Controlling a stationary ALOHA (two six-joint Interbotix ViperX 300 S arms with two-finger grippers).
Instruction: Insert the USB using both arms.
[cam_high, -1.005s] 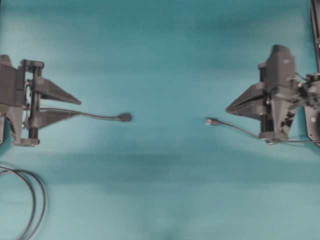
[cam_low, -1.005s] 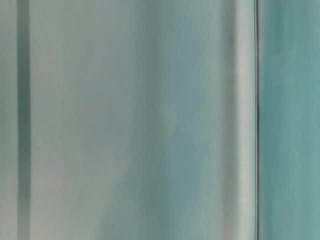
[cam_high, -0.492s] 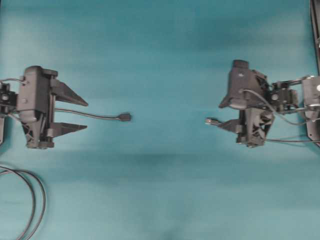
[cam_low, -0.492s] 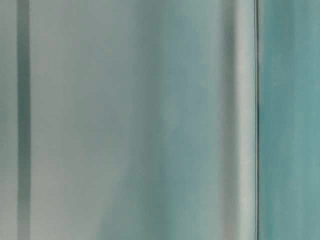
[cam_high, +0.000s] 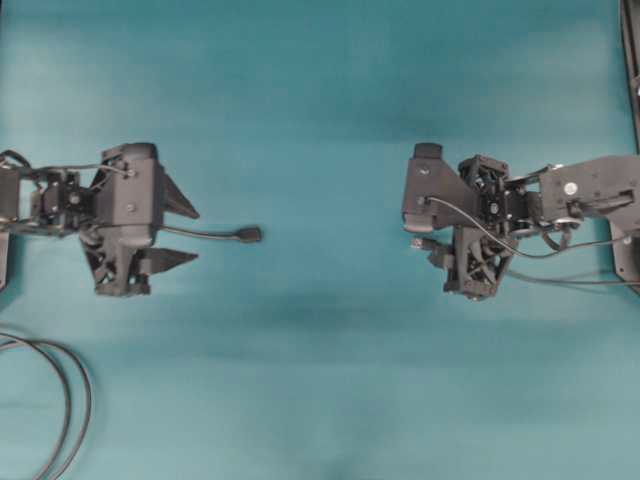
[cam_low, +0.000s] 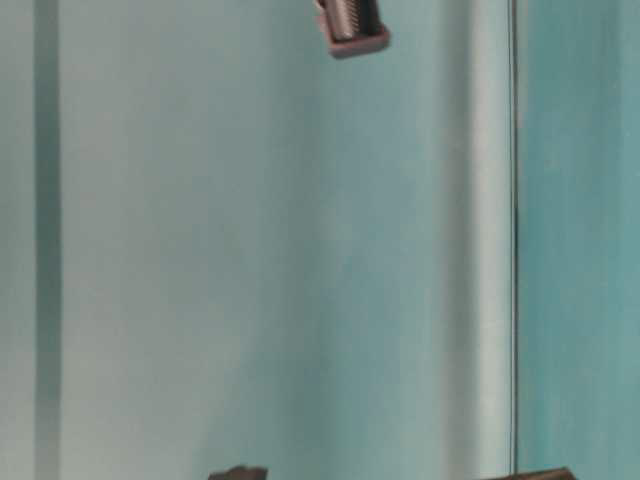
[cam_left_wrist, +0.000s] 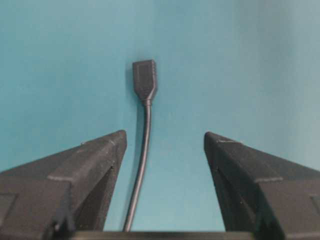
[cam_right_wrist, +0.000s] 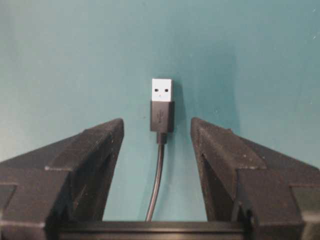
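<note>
The dark socket narrows to a neck at its cable, so my left gripper should next grab the socket's straight sides near its opening.
The USB, a dark plug with a silvery tip on a thin cable, lies flat on the teal table. My right gripper stands open around it, a fingertip on each side and a gap to both. From overhead the plug peeks out under the right gripper, which its wrist camera mostly hides. The all-dark socket lies ahead of my left gripper, which is open with only the socket's cable running between its fingers. Overhead, the socket sits just right of the left gripper.
A looped double cable lies at the bottom left corner. A black frame part runs down the right edge. The table-level view is blurred, with a small greyish part at its top and dark shapes at its bottom edge.
Both arms have moved toward the middle. The left gripper slid right along the socket's cable. The right gripper moved left over the USB, and its jaws opened.
</note>
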